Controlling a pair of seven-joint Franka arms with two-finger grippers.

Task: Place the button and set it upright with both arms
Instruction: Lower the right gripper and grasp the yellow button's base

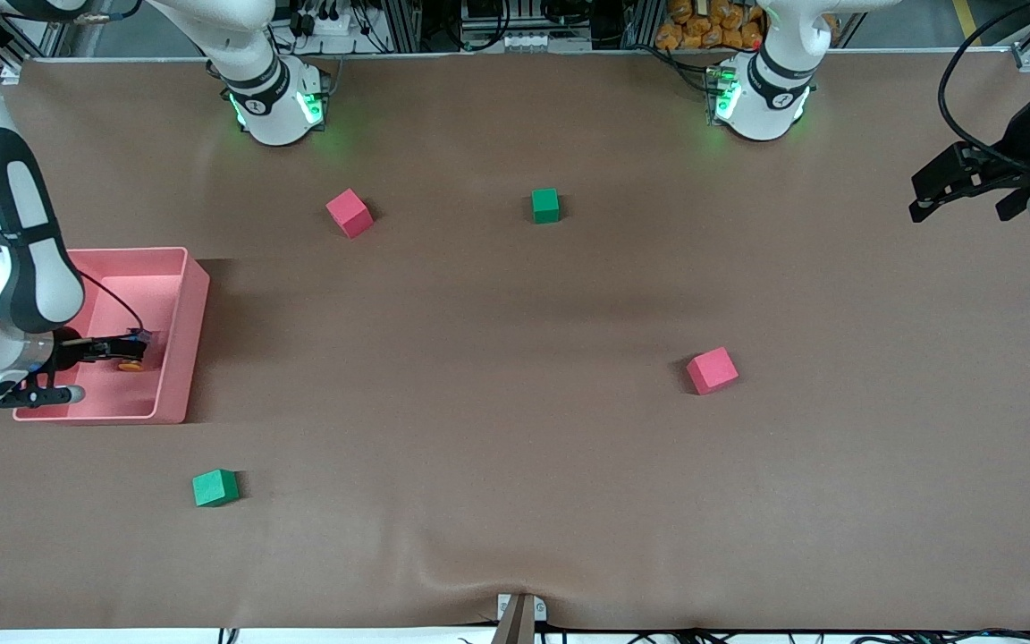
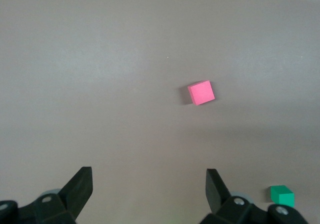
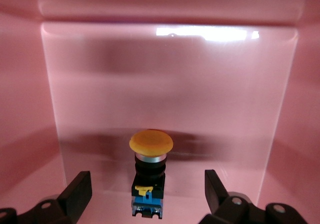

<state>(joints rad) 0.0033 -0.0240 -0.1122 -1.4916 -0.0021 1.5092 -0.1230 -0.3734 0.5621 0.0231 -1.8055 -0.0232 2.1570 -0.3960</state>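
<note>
Next, the right gripper takes the button by its black-and-blue body (image 3: pixel 148 189), beneath the orange cap (image 3: pixel 151 142), to set the button upright on the tabletop.
The button (image 1: pixel 130 364) has an orange cap and a black-and-blue body. It lies on its side on the floor of a pink bin (image 1: pixel 182 344) at the right arm's end of the table. In the right wrist view the button (image 3: pixel 150 176) sits between my right gripper's (image 3: pixel 146 184) open fingers, and neither finger touches it. My right gripper (image 1: pixel 126 351) is down inside the bin. My left gripper (image 1: pixel 919 197) is open and empty, held in the air over the left arm's end of the table. In the left wrist view the left gripper (image 2: pixel 148 176) is over bare mat.
Two red cubes (image 1: pixel 350 213) (image 1: pixel 712 370) and two green cubes (image 1: pixel 545 205) (image 1: pixel 215 487) lie scattered on the brown mat. The left wrist view shows a red cube (image 2: pixel 201 92) and a green cube (image 2: pixel 282 195). The bin's walls (image 3: pixel 170 74) close round the right gripper.
</note>
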